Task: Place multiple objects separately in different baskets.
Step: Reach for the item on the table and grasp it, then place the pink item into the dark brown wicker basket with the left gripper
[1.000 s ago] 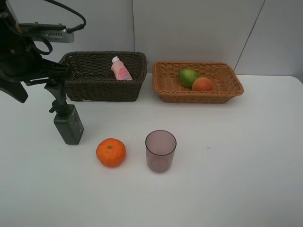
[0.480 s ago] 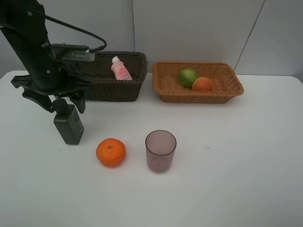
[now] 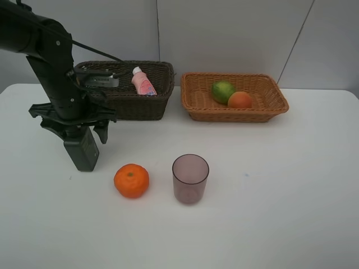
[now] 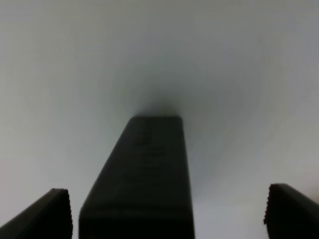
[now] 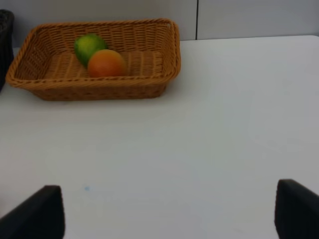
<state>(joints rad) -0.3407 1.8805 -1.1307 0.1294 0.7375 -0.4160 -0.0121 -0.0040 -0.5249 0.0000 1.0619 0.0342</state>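
My left gripper should close on the dark green box-shaped item (image 3: pixel 82 150) (image 4: pixel 142 184) now, since my fingers are on both sides of it. Closing now would hold it.
The dark green pump bottle (image 3: pixel 82 150) stands on the white table at the left; its pump head is hidden by my left gripper (image 3: pixel 76 132). That gripper is open, one finger on each side of the bottle (image 4: pixel 142 184). An orange mandarin (image 3: pixel 131 180) and a purplish cup (image 3: pixel 190 178) stand near the front. The pink bottle (image 3: pixel 143 83) lies in the dark brown basket (image 3: pixel 126 105). A green fruit (image 3: pixel 222 91) and a peach (image 3: pixel 240 100) lie in the tan basket (image 3: pixel 235 116). My right gripper (image 5: pixel 167 211) is open over bare table, with nothing between its fingers.
The two baskets stand side by side along the back of the table, against a grey wall. In the right wrist view the tan basket (image 5: pixel 94 92) is ahead of the open fingers, with white tabletop (image 5: pixel 199 139) between them.
My left arm has swung in from the left edge and come down over the pump bottle, so the open fingers now straddle its top. Nothing else has moved.
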